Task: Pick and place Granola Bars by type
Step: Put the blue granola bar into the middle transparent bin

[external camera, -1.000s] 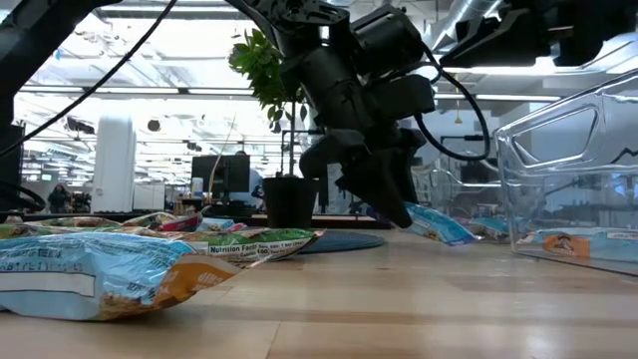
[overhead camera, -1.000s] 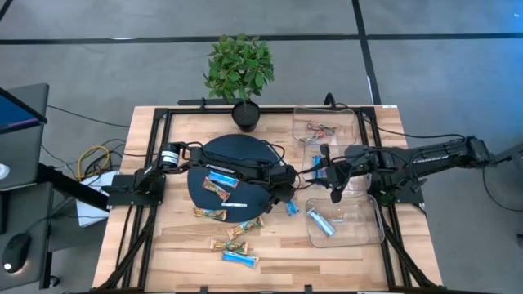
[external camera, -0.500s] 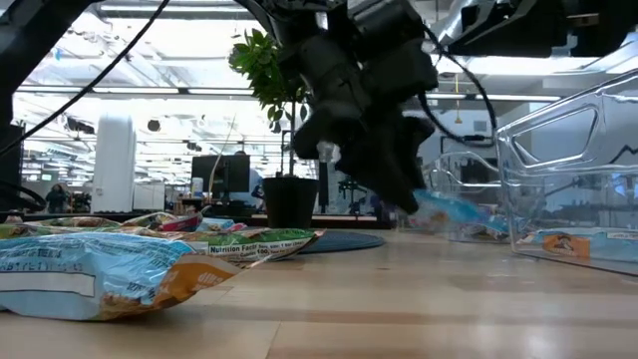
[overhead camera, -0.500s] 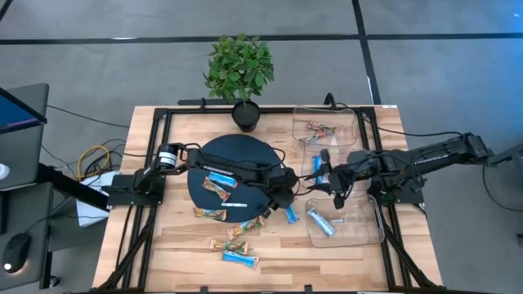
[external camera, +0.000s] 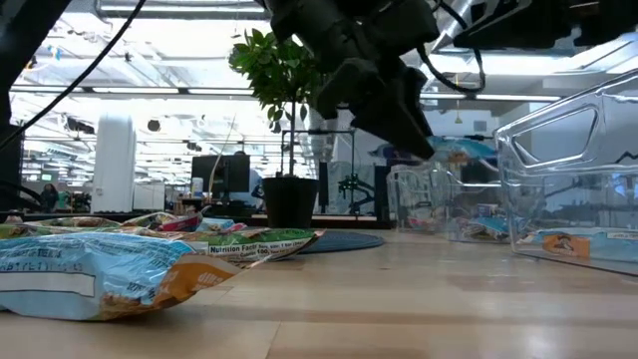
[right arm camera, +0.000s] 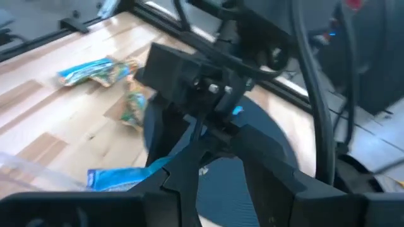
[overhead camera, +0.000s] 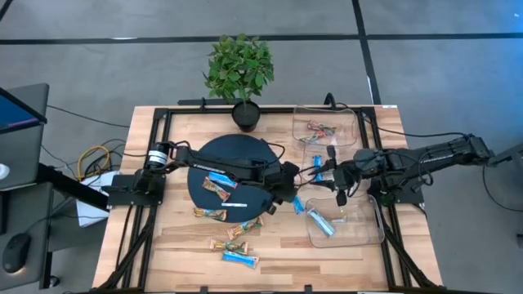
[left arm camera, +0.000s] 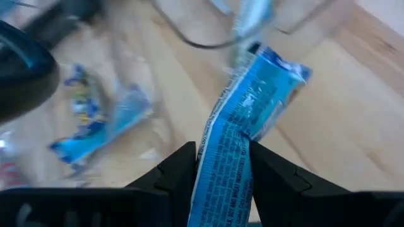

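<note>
My left gripper should keep hold of the blue bar, rise about 6 cm and move about 13 cm across, over the middle container, before it opens. The bar is still short of that container's rim, so opening now would miss.
My left gripper [overhead camera: 288,194] reaches past the dark round plate [overhead camera: 204,159] and is shut on a bright blue granola bar [overhead camera: 298,204], raised above the table in the low view [external camera: 454,152]. My right gripper [overhead camera: 341,194] hovers open over the middle one of the three clear containers, touching nothing. The near container [overhead camera: 364,233] holds one blue bar [overhead camera: 320,222]. The far container [overhead camera: 347,122] holds green-and-red bars [overhead camera: 320,129]. A red-orange bar and a blue bar [overhead camera: 219,184] lie on the plate. More bars [overhead camera: 237,233] lie flat on the wood near the front edge. My left gripper pinches the blue bar between its two fingers [left arm camera: 183,170], across the wrapper near one end [left arm camera: 230,148]. The rest of the bar sticks out past the fingertips to its crimped far end [left arm camera: 281,69]. It is lifted clear of the table, tilted.
A potted plant [overhead camera: 239,69] stands at the far edge behind the plate. A thin white strip [overhead camera: 237,204] lies on the plate's near side. A blue bar [overhead camera: 241,259] and mixed bars [overhead camera: 210,214] lie on open wood at the front. Black frame rails run along both sides.
My left gripper has risen from table height with the blue bar, lifting it clear of the wood, and has shifted toward the table's right, closer to the near container. The bar was already in the gripper a second ago, only lower.
</note>
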Motion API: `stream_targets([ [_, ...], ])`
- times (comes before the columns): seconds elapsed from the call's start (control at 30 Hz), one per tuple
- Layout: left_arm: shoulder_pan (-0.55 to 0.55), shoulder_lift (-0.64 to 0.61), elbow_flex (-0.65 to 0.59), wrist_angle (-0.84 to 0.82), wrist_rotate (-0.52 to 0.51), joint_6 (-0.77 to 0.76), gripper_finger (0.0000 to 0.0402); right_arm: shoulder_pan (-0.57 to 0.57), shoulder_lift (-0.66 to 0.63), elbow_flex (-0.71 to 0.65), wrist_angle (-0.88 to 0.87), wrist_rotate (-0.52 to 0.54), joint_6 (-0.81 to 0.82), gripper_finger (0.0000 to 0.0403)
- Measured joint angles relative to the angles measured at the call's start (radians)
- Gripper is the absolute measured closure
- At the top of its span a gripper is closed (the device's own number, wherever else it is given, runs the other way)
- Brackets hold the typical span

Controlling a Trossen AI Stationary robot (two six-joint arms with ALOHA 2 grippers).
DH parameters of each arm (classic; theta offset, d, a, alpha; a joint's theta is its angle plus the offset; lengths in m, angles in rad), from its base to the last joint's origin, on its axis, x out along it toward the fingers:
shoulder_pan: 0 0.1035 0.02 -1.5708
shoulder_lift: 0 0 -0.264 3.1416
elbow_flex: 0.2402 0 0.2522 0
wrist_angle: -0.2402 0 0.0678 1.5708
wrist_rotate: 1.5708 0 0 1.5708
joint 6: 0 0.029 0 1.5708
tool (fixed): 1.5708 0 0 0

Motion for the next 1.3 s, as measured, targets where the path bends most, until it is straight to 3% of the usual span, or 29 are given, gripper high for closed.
stream_targets([
  [0.5,0.062,-0.007,0.000,0.269,-0.059,-0.043,0.0272,0.000,-0.280,0.000,-0.147,0.041,0.069,0.0285],
  [0.7,0.089,-0.003,0.000,0.402,-0.126,-0.071,0.0272,0.000,-0.354,0.000,-0.174,0.041,0.089,0.0285],
  [0.97,0.150,0.050,0.000,0.538,-0.017,-0.184,0.0272,0.000,-0.385,0.000,-0.169,0.040,0.097,0.0285],
  [1.3,0.172,0.129,0.001,0.745,0.007,-0.232,0.0272,0.000,-0.386,0.000,-0.167,0.039,0.089,0.0285],
])
